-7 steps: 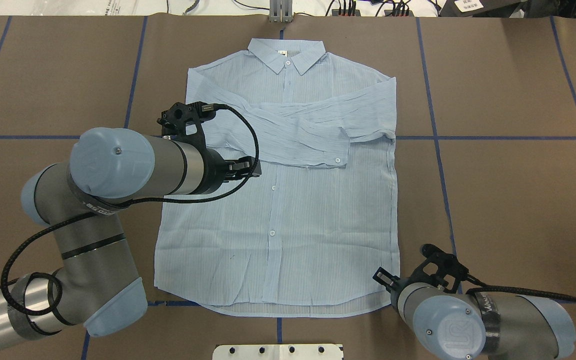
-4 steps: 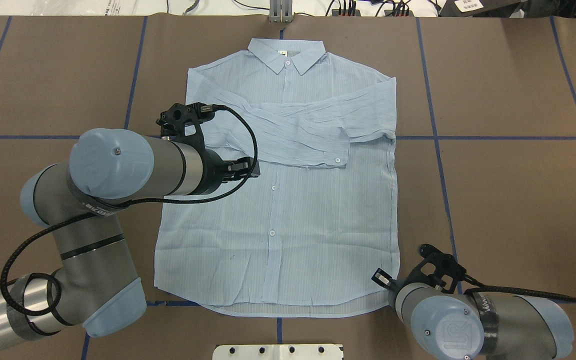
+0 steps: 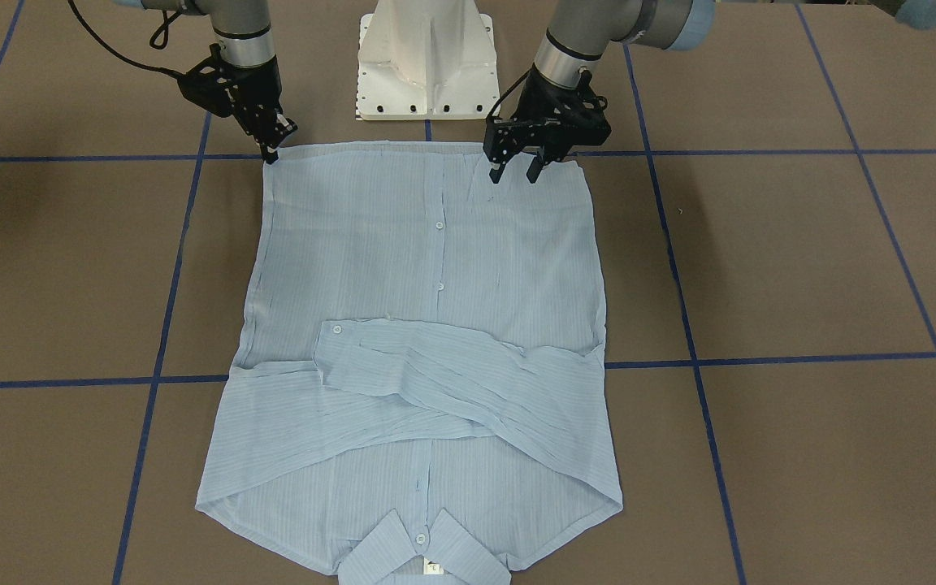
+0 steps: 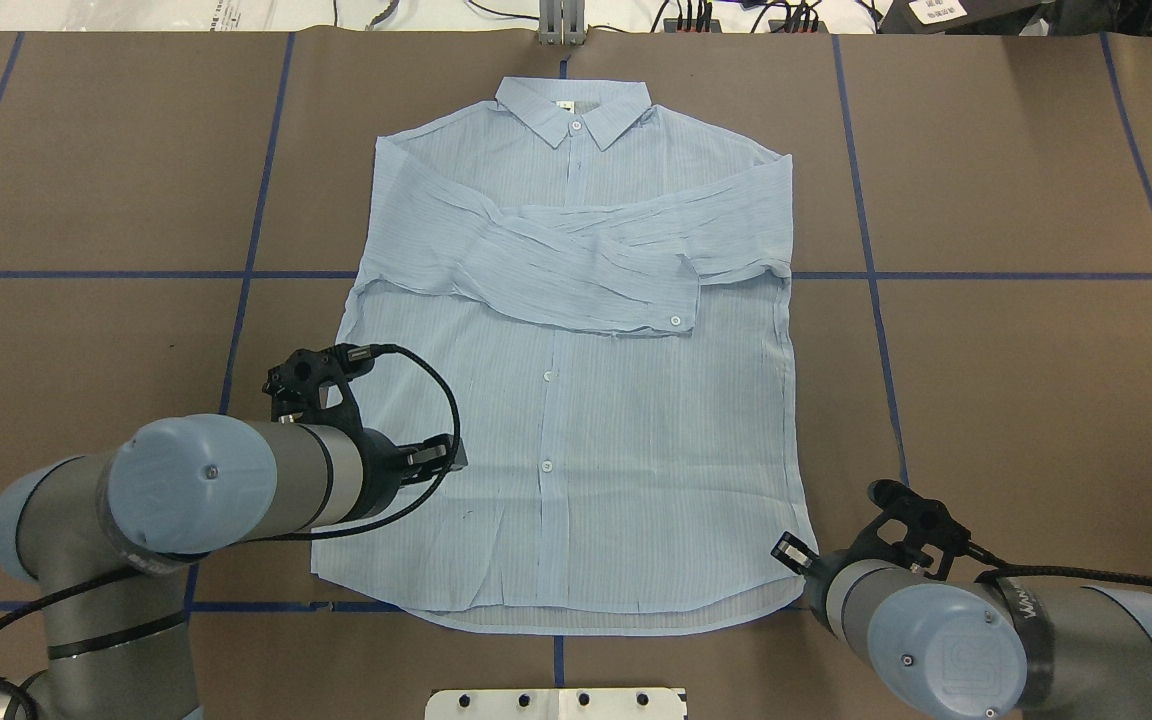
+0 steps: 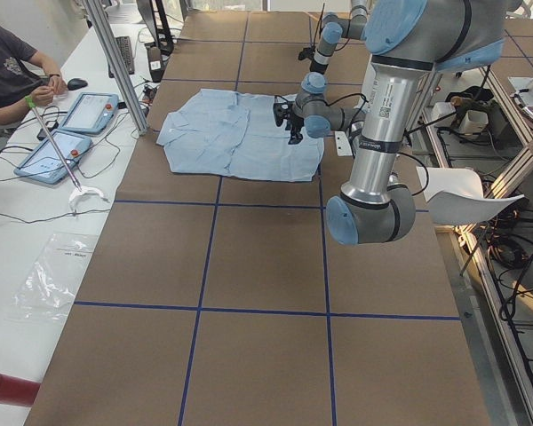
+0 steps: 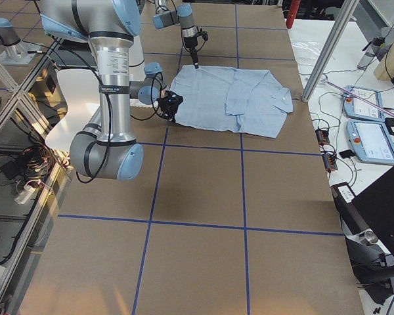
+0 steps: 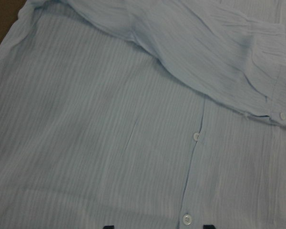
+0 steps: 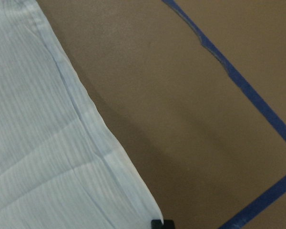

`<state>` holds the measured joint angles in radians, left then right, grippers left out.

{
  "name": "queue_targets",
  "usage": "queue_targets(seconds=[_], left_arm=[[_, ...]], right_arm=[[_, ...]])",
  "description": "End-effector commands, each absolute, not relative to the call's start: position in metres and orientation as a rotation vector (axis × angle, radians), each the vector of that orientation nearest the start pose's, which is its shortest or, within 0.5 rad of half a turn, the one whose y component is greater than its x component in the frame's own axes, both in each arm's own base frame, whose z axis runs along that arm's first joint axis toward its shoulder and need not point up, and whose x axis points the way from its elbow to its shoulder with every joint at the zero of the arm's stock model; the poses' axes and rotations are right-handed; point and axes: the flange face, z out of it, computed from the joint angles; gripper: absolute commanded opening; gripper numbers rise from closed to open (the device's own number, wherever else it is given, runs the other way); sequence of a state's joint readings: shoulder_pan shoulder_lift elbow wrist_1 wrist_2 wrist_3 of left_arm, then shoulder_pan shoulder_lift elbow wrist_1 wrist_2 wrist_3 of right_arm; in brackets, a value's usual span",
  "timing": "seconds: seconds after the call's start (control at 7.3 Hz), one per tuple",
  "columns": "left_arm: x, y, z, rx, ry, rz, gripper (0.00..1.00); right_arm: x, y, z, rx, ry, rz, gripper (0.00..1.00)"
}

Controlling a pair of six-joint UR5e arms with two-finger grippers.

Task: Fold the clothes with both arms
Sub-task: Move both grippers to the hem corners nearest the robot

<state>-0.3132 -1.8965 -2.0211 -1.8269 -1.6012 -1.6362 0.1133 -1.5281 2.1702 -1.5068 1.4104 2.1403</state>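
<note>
My left gripper grips the shirt by its hem corner next, where the cloth ends, since the shirt's front lies flat and spread out.
The light blue striped shirt lies flat and buttoned, collar at the far side, both sleeves folded across the chest. My left gripper is open and empty just above the shirt's lower left front. In the front view its fingers stand apart, and its wrist view shows only cloth. My right gripper is at the hem's right corner. In the front view its fingers look pressed together on that corner. In the right wrist view the shirt's edge runs down between two black fingertips.
The white pedestal base stands at the table's near edge. Blue tape lines grid the brown table. A seated operator and two tablets are at a side table beyond the shirt's collar end.
My left arm has drawn back from the folded sleeves toward the robot and is now over the lower front. My right gripper has shifted slightly outward, and the hem corner has flared out with it.
</note>
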Motion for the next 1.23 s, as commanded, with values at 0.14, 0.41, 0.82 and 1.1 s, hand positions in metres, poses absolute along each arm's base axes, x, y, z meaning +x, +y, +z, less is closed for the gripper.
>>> queue_targets(seconds=[0.14, 0.41, 0.82, 1.1], left_arm=[[0.500, -0.270, 0.294, 0.089, 0.821, -0.352, 0.68], [0.507, -0.254, 0.304, 0.058, 0.765, -0.360, 0.66], [0.515, -0.230, 0.321, 0.022, 0.733, -0.362, 0.61], [0.518, -0.223, 0.325, 0.010, 0.726, -0.368, 0.52]], right_arm=[[-0.434, -0.198, 0.377, 0.002, -0.705, 0.690, 0.00], [-0.433, -0.197, 0.377, 0.002, -0.705, 0.687, 0.00], [-0.430, -0.197, 0.374, 0.001, -0.711, 0.687, 0.00], [-0.430, -0.197, 0.374, 0.001, -0.711, 0.687, 0.00]])
